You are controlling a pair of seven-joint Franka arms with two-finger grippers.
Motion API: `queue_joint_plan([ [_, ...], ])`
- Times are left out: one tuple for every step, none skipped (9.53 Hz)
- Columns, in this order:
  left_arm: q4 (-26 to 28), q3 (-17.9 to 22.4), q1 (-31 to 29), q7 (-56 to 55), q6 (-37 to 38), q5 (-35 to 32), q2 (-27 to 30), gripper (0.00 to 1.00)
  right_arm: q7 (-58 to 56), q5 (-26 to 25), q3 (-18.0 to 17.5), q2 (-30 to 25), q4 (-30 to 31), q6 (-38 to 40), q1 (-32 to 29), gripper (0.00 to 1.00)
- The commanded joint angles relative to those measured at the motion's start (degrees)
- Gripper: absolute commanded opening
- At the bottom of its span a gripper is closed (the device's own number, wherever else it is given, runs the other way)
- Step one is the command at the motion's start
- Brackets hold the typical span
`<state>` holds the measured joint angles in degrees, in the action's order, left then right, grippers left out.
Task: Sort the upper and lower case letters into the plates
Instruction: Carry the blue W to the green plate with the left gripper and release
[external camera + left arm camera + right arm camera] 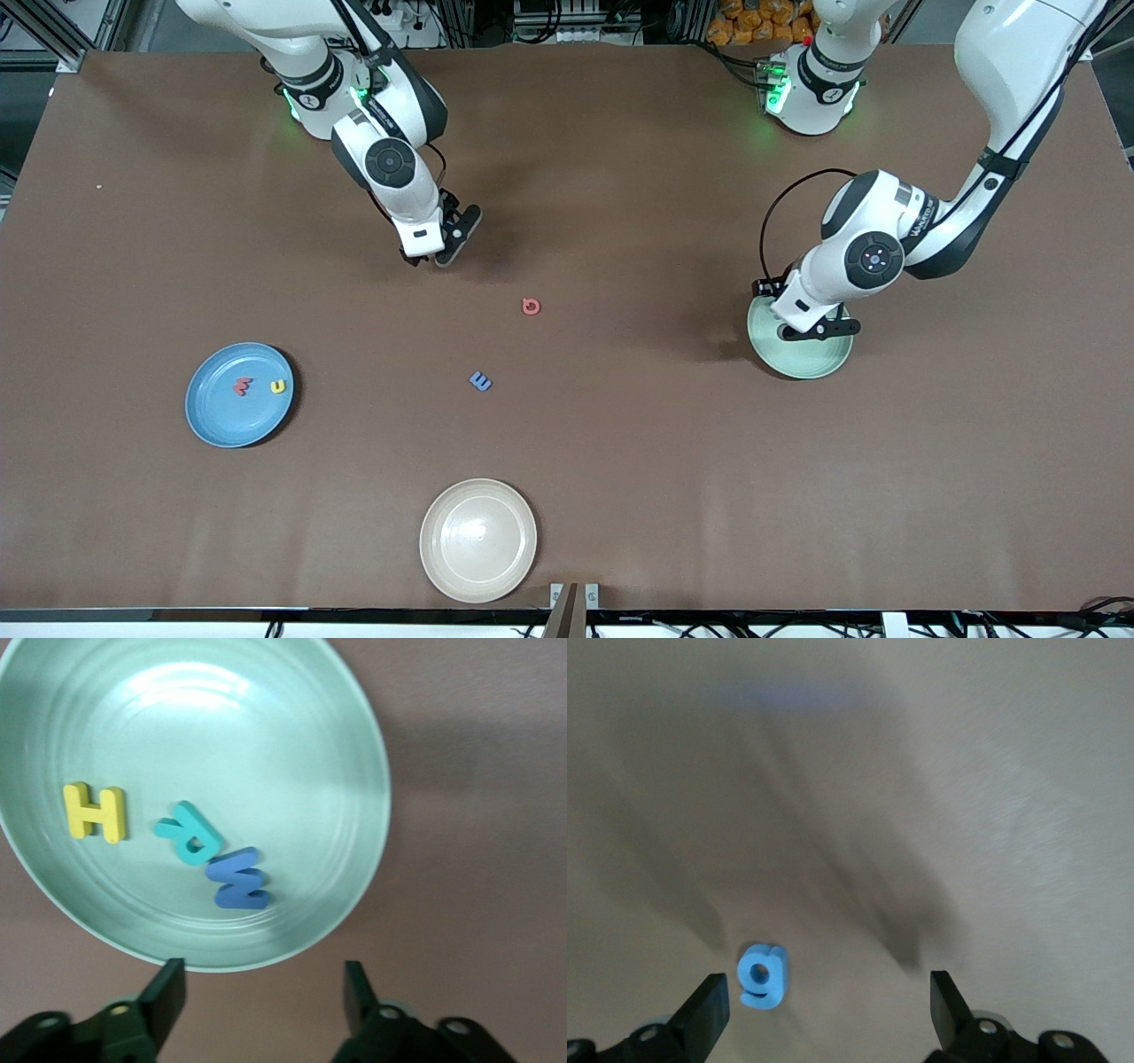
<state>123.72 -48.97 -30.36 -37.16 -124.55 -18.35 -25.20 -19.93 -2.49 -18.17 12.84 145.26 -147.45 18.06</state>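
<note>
My right gripper needs to move about 3 cm across, toward the blue g (pixel 763 977), and about 2 cm down before it closes on the g. My right gripper's fingers are above the g, so they would miss the g if they closed now.
The mint green plate (pixel 811 361) at the left arm's end holds a yellow H (pixel 95 811), a teal R (pixel 188 835) and a blue W (pixel 237 879). My left gripper (pixel 817 330) hangs open and empty over the plate's edge (pixel 292 744). The sky blue plate (pixel 213 416) on the right arm's side holds a red letter (pixel 241 386) and a yellow letter (pixel 278 386). My right gripper (pixel 436 248) is open, low over the table, with a blue g (pixel 761 975) lying beside one finger (pixel 709 1010). A salmon letter (pixel 531 307) and a blue letter (pixel 480 381) lie mid-table.
A cream-white plate (pixel 478 540) sits empty near the table's edge closest to the front camera. Both arm bases stand along the table's edge farthest from that camera.
</note>
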Motion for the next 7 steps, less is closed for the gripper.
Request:
queue_joint_plan([
  [-4.33,-0.87,6.67,-11.02,-0.08,0.95,-1.15,1.0,6.01,-1.19,-1.07,-0.62,2.66,-2.92,3.45,1.0],
  [-7.41,-0.87,10.2,-17.88,0.01,0.95,-2.82,1.0,7.79,-1.29,-1.16,-0.62,2.75,-3.02,3.83,1.0],
  [-10.4,-0.78,13.63,-24.21,0.01,0.95,-5.01,1.0,7.89,-1.29,-1.16,-0.62,2.84,-3.11,3.92,1.0],
  [-13.73,-0.78,16.36,-29.84,0.01,1.03,-7.12,1.0,7.89,-1.29,-1.16,-0.62,3.27,-3.2,4.0,1.0],
  [-16.46,-0.69,18.47,-34.25,0.01,0.6,-9.14,1.0,7.98,-1.37,-1.16,-0.71,3.97,-3.37,4.35,1.0],
  [-20.23,0.0,21.71,-35.42,-0.07,0.25,-11.51,1.0,8.07,-2.42,-1.16,-0.71,4.07,-3.37,4.36,1.0],
  [-24.45,3.14,26.62,-36.57,-0.08,0.24,-13.36,1.0,8.68,-3.56,-1.16,-0.36,3.98,-3.46,4.36,1.0],
])
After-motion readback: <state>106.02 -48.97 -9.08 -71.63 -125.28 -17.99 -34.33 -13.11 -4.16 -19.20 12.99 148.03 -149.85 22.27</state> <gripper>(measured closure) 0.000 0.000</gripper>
